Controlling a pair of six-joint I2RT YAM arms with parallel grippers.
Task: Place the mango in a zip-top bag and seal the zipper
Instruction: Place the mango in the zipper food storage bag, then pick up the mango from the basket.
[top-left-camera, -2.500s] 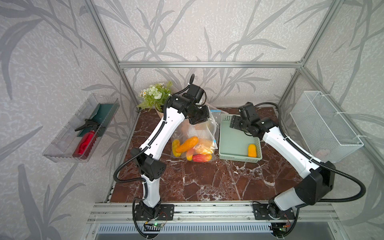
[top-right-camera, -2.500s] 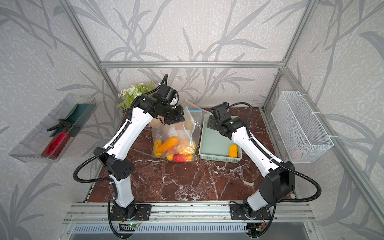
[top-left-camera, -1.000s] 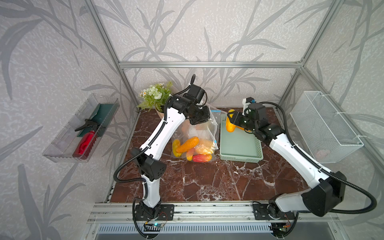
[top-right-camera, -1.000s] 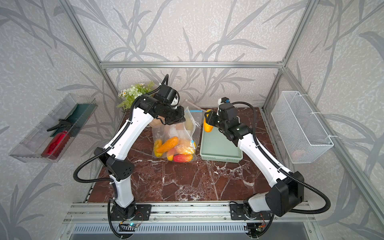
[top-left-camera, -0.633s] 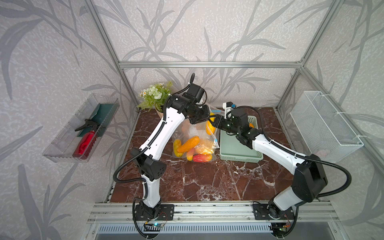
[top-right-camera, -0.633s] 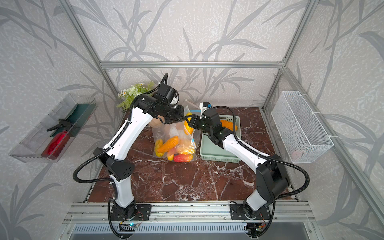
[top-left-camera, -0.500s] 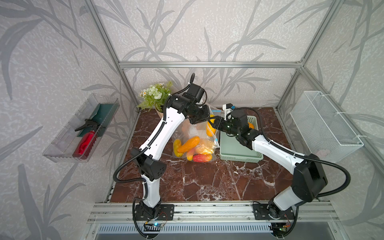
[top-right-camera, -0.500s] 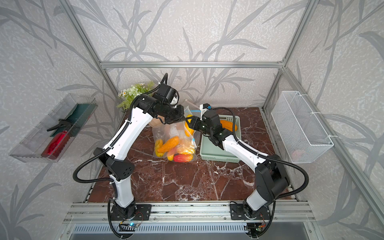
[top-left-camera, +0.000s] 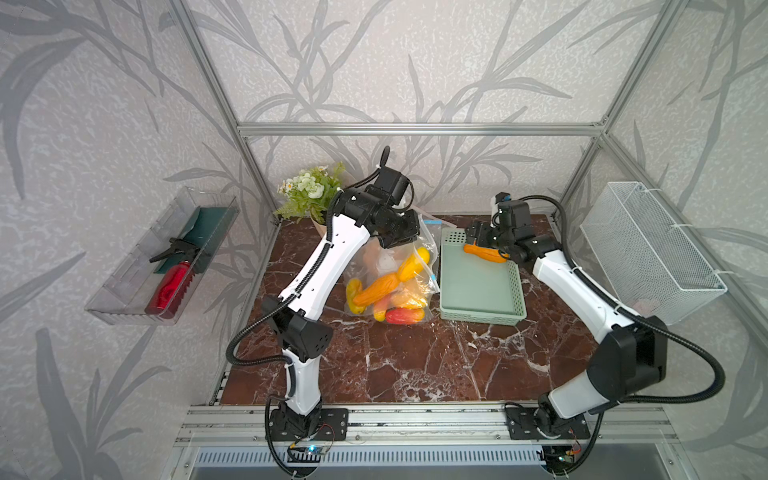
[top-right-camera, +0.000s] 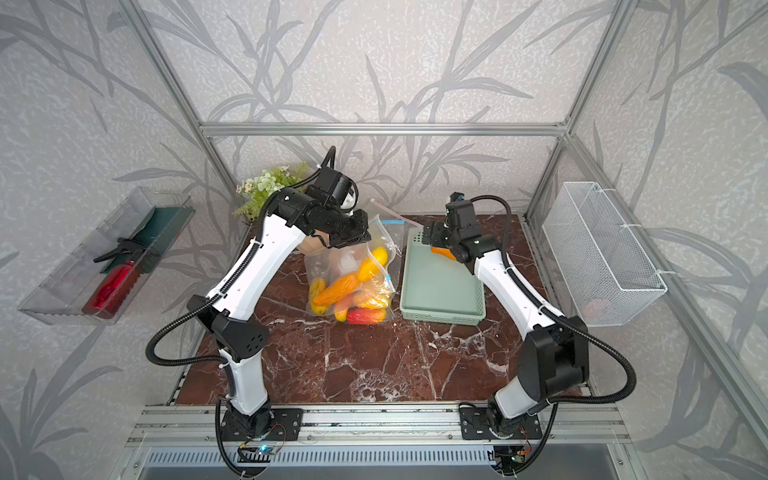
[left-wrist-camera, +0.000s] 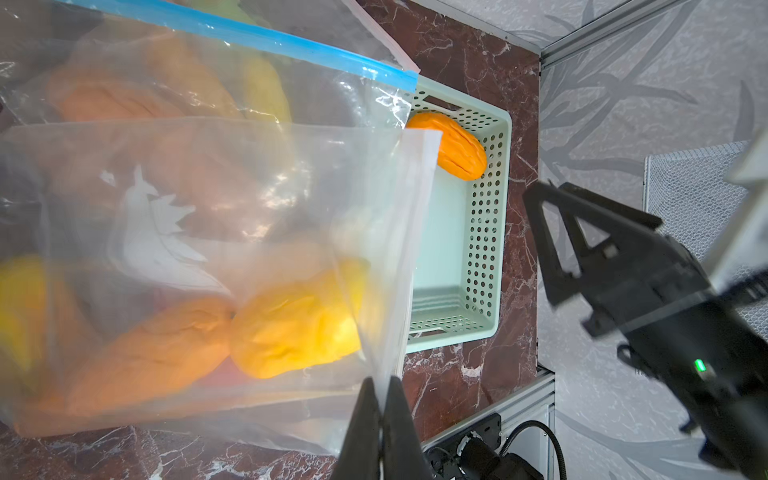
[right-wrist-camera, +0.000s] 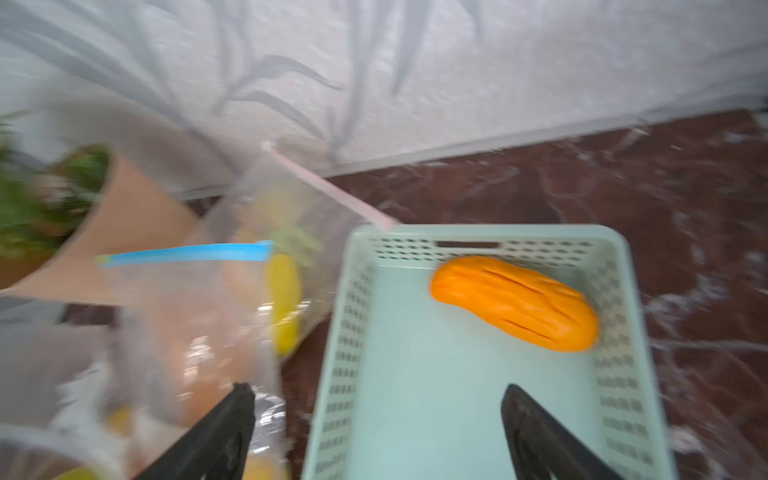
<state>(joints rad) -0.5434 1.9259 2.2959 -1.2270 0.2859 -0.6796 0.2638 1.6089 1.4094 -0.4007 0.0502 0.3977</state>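
Note:
Next, my right gripper grabs the orange mango (top-left-camera: 485, 254) across its width, toward the mango's end away from the bag, so that the mango's loose end goes in first.
A clear zip-top bag (top-left-camera: 390, 278) (top-right-camera: 353, 282) with a blue zipper strip stands on the marble, holding several yellow, orange and red fruits. My left gripper (left-wrist-camera: 380, 386) is shut on the bag's upper edge (top-left-camera: 399, 241) and holds its mouth up. A yellow mango (top-left-camera: 411, 264) (left-wrist-camera: 299, 324) lies high in the bag. An orange mango (top-left-camera: 485, 254) (right-wrist-camera: 515, 303) rests at the far end of the green tray (top-left-camera: 478, 316). My right gripper (right-wrist-camera: 378, 395) (top-left-camera: 478, 237) hangs open and empty above the tray, just beside that mango.
A potted flower (top-left-camera: 309, 195) stands behind the bag at the back left. A white wire basket (top-left-camera: 648, 249) hangs on the right wall. A clear wall bin (top-left-camera: 166, 257) on the left holds a red spray bottle.
My right gripper carried a yellow mango from the tray to the bag's mouth, opened, and swung back over the tray. The mango now lies in the bag. The left gripper held still.

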